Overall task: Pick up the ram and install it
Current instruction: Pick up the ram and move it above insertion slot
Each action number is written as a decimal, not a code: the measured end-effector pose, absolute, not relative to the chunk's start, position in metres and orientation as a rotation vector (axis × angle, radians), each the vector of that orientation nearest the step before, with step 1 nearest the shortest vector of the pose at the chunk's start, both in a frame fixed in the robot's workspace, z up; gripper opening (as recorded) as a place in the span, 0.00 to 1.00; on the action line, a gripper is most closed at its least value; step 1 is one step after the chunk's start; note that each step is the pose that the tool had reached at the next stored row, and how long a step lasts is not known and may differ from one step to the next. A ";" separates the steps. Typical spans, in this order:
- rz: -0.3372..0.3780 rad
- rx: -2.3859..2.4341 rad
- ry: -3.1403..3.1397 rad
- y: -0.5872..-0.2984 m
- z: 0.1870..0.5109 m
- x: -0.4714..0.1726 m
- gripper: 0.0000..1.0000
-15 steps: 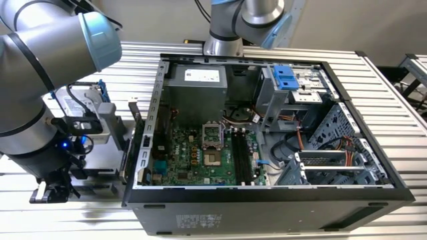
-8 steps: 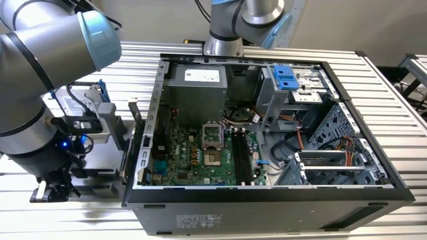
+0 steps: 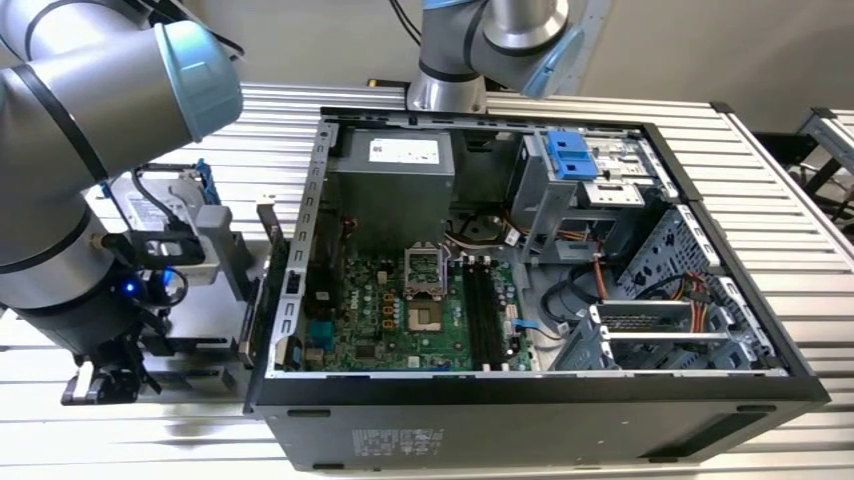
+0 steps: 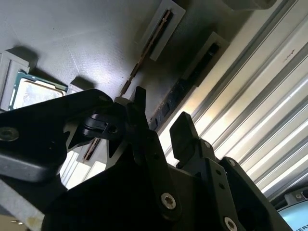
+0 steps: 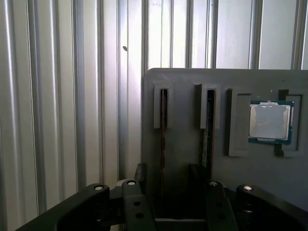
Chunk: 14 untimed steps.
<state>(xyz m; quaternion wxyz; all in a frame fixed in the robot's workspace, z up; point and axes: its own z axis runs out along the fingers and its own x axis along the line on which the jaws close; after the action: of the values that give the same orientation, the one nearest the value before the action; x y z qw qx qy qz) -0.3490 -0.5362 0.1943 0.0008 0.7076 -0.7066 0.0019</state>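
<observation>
The ram's end is wrapped by a slotted post of the grey holder, so my gripper should next grab the ram between its fingers by the ram's open middle part point(image 5: 162, 186).
Two ram sticks stand on edge in slots of a grey holder point(image 5: 187, 96). In both wrist views, the ram point(image 5: 163, 127) point(image 4: 190, 79) farther from the processor chip runs in between my fingers. The other ram stick point(image 5: 208, 130) point(image 4: 144, 53) lies just outside one finger point(image 5: 196, 172). My gripper point(image 5: 168, 175) point(image 4: 161, 118) is open and holds nothing. In the exterior view the gripper point(image 3: 100, 385) hangs low at the left, beside the open computer case point(image 3: 534, 400). The motherboard's long black slots point(image 3: 483, 310) lie inside the case.
A processor chip point(image 5: 269, 121) point(image 4: 33, 91) rests in the same holder. A silver drive with blue rails point(image 3: 160, 195) stands in the back part of the holder on the ribbed metal table point(image 3: 787, 200). A second arm point(image 3: 481, 50) stands behind the case.
</observation>
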 end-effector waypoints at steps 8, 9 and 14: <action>0.006 2.225 -2.216 -0.536 0.194 -0.349 0.00; 0.006 2.225 -2.215 -0.536 0.194 -0.349 0.00; 0.006 2.228 -2.213 -0.536 0.194 -0.349 0.00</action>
<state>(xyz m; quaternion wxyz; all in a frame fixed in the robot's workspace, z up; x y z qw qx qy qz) -0.3489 -0.5362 0.1944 0.0008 0.7095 -0.7047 0.0019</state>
